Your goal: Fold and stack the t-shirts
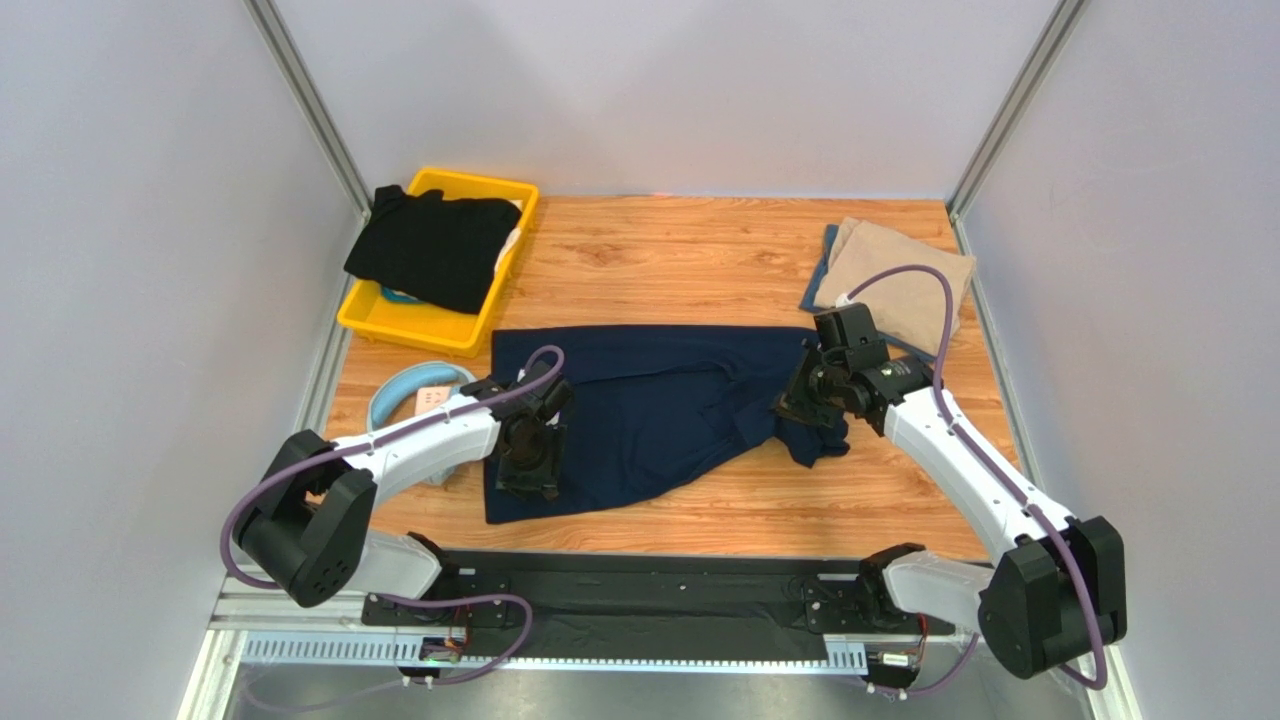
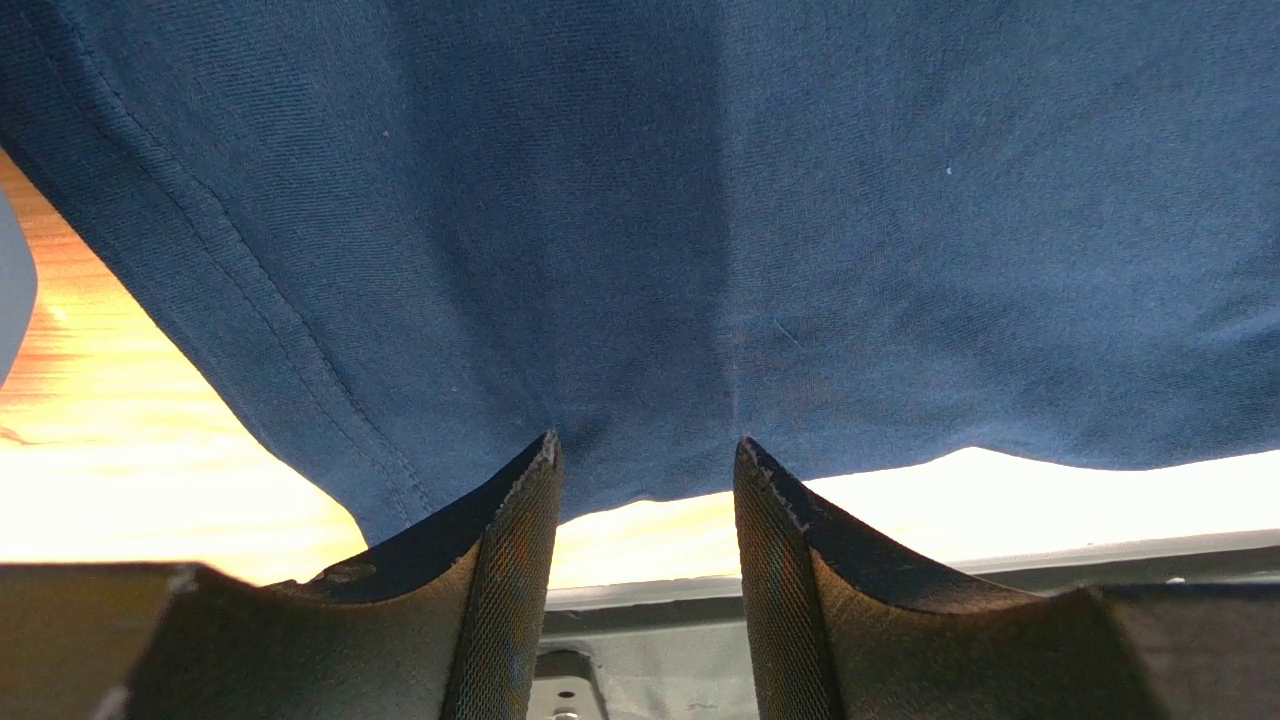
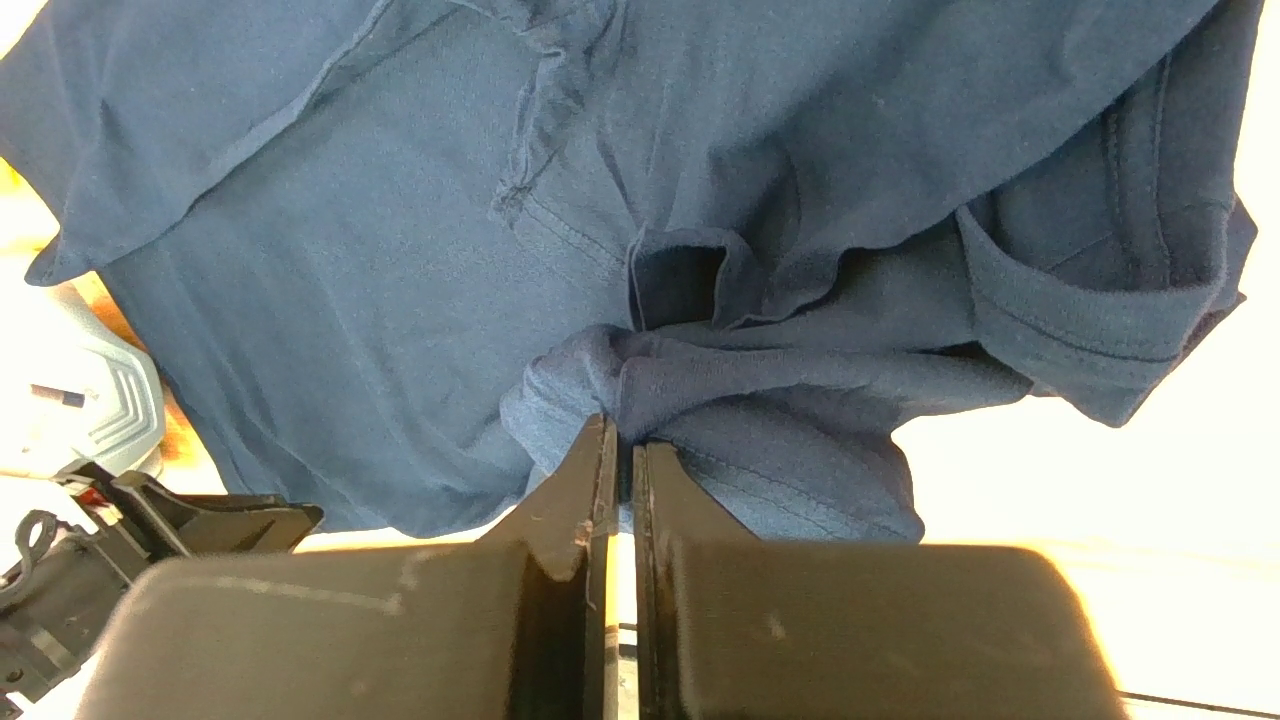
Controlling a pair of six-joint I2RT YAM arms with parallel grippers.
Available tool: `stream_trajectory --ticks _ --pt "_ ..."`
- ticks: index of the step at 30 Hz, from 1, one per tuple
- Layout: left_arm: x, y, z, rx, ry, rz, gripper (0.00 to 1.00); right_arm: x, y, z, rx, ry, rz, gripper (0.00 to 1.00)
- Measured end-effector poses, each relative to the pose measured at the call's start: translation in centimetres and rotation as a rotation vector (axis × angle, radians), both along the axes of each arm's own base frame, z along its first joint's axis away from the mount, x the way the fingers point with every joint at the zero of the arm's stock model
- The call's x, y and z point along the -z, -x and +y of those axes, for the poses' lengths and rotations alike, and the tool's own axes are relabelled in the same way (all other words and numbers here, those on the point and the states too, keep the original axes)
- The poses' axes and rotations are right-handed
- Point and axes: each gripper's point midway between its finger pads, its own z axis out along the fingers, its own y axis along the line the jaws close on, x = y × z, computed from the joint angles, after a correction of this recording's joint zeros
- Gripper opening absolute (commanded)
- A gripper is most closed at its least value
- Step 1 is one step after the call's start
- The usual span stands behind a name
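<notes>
My left gripper takes hold of the navy t-shirt's near edge (image 1: 528,515) (image 2: 645,489) beside the hem corner next, to fold that side over the rest.
The dark navy t-shirt (image 1: 646,413) lies spread across the middle of the table, its right end bunched up. My right gripper (image 1: 804,408) is shut on that bunched fold (image 3: 721,390), fingertips pressed together (image 3: 624,435). My left gripper (image 1: 529,458) hovers over the shirt's near left part, open (image 2: 646,450); the navy hem (image 2: 631,345) lies just past its fingertips, with nothing between them. A folded tan t-shirt (image 1: 894,285) rests at the back right. The black t-shirt (image 1: 436,240) is draped over the yellow bin.
The yellow bin (image 1: 394,318) stands at the back left. Light blue headphones (image 1: 406,393) lie just left of the navy shirt, close to my left arm. Grey walls and metal posts close in the table on three sides.
</notes>
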Motion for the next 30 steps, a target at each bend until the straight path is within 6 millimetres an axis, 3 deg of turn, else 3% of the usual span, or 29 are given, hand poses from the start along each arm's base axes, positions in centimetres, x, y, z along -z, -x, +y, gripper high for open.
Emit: stream_trajectory --ticks 14,30 --pt "0.1 0.2 0.1 0.0 0.003 -0.013 0.54 -1.1 -0.5 0.2 -0.02 -0.001 -0.028 0.0" --pt "0.8 0.2 0.6 -0.018 -0.028 -0.015 0.54 -0.8 -0.3 -0.4 -0.039 0.042 -0.031 0.0"
